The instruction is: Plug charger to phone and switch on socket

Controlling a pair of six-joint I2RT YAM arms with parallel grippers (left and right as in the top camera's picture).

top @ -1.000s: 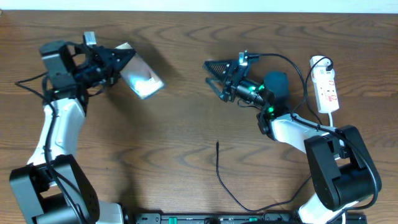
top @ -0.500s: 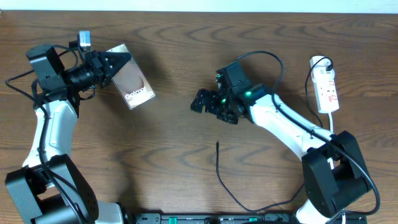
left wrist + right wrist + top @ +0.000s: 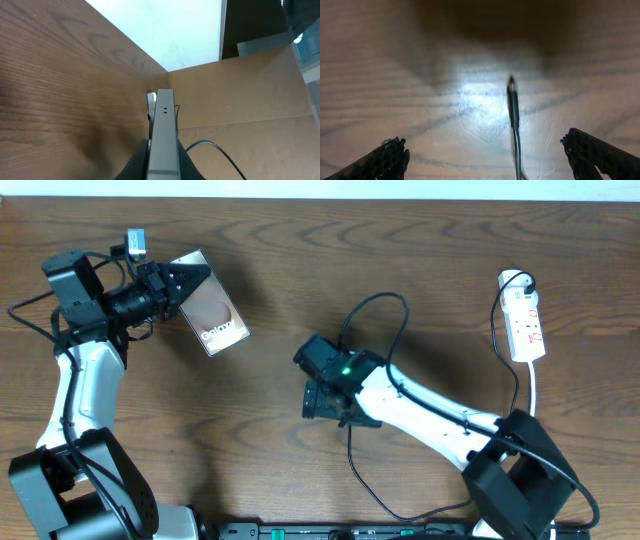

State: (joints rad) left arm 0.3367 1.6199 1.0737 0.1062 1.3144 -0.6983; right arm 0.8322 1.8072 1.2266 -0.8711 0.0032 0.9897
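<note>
The plug's tip has to stay free for the phone. My right gripper should next grab the charger's black plug body just behind its tip.
My left gripper is shut on the phone, a brown-grey slab with white "Galaxy" lettering, held up off the table at the upper left. In the left wrist view the phone shows edge-on between the fingers. The charger, a thin black cable, lies on the table at lower centre; its plug tip shows in the right wrist view. My right gripper is open and hovers over the tip, with a finger on each side of the cable. The socket, a white strip, lies at the far right.
The strip's white cord runs down the right side. The right arm's own black cable loops above it. A cardboard wall shows beyond the table's far edge.
My right arm has swung from the upper middle down and left to above the charger's tip, with its fingers open. The left gripper tilted the phone earlier and now holds still.
</note>
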